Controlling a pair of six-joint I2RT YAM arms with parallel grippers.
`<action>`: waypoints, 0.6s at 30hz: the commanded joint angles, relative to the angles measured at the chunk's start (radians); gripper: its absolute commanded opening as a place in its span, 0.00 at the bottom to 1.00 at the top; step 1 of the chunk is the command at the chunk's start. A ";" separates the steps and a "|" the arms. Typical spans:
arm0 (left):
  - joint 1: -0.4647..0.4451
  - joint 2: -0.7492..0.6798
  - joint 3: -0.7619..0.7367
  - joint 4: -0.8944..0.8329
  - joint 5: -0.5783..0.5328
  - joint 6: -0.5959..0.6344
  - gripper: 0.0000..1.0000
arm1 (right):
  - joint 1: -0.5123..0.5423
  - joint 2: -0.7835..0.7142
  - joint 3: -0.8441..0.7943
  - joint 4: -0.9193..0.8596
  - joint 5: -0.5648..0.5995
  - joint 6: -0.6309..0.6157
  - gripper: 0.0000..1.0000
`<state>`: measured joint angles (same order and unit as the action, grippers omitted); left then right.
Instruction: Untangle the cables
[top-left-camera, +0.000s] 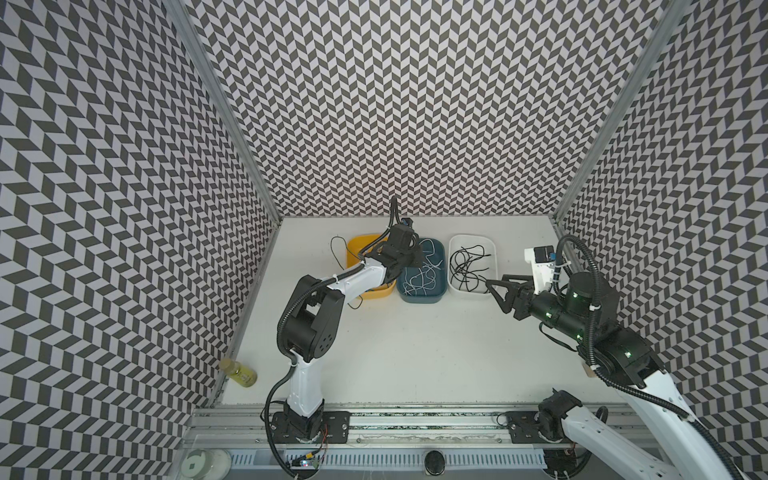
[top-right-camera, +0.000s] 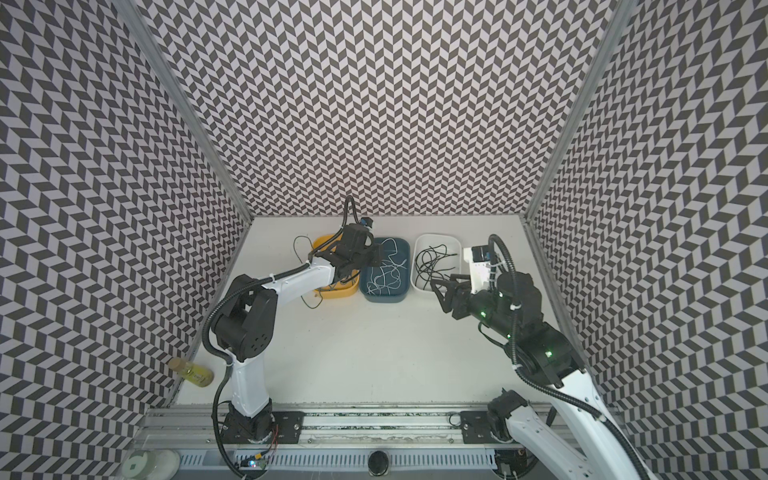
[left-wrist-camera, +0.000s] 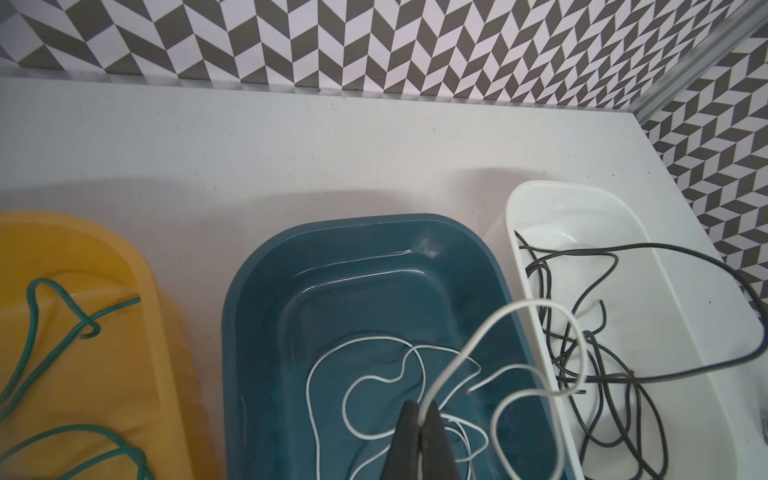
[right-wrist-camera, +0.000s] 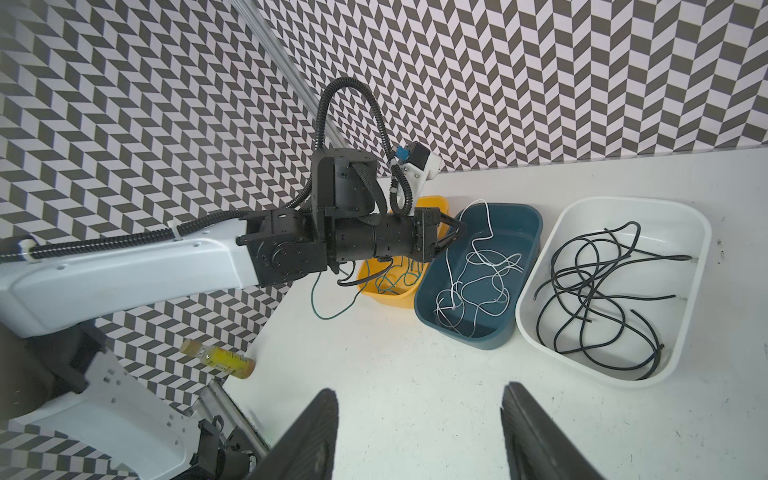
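My left gripper should open now, because the blue tray (left-wrist-camera: 257, 266) is below it and the white cable would land inside the tray.
Three trays stand in a row at the back. The yellow tray (top-left-camera: 357, 243) holds green cables (left-wrist-camera: 33, 316), and one green loop (right-wrist-camera: 332, 316) hangs out onto the table. White cables (top-left-camera: 419, 280) lie in the blue tray (left-wrist-camera: 257, 266), black cables (top-left-camera: 467, 262) in the white tray (top-left-camera: 492, 245). My left gripper (left-wrist-camera: 422, 409) hovers over the blue tray, shut on a white cable (left-wrist-camera: 478, 336) that arcs up from the pile. My right gripper (right-wrist-camera: 419, 390) is open and holds nothing; it is above the table by the white tray's near right corner (top-left-camera: 495, 280).
A small yellow bottle (top-left-camera: 241, 372) lies at the table's left edge, near the front. Patterned walls close in the table on the back and both sides. The left arm's forearm (top-left-camera: 357, 278) reaches over the yellow tray.
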<state>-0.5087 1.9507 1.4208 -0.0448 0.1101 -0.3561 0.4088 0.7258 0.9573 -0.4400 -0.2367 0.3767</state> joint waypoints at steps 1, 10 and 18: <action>0.009 -0.002 0.003 0.000 0.000 -0.037 0.11 | 0.006 -0.012 -0.012 0.018 -0.019 -0.002 0.63; 0.016 -0.028 0.014 -0.055 0.009 -0.038 0.25 | 0.008 -0.034 -0.005 -0.006 -0.012 -0.004 0.63; 0.035 -0.186 0.045 -0.093 0.025 -0.043 0.53 | 0.008 -0.027 0.028 -0.060 0.051 -0.012 0.66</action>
<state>-0.4824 1.8771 1.4212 -0.1246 0.1242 -0.4034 0.4099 0.7017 0.9558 -0.4957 -0.2199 0.3744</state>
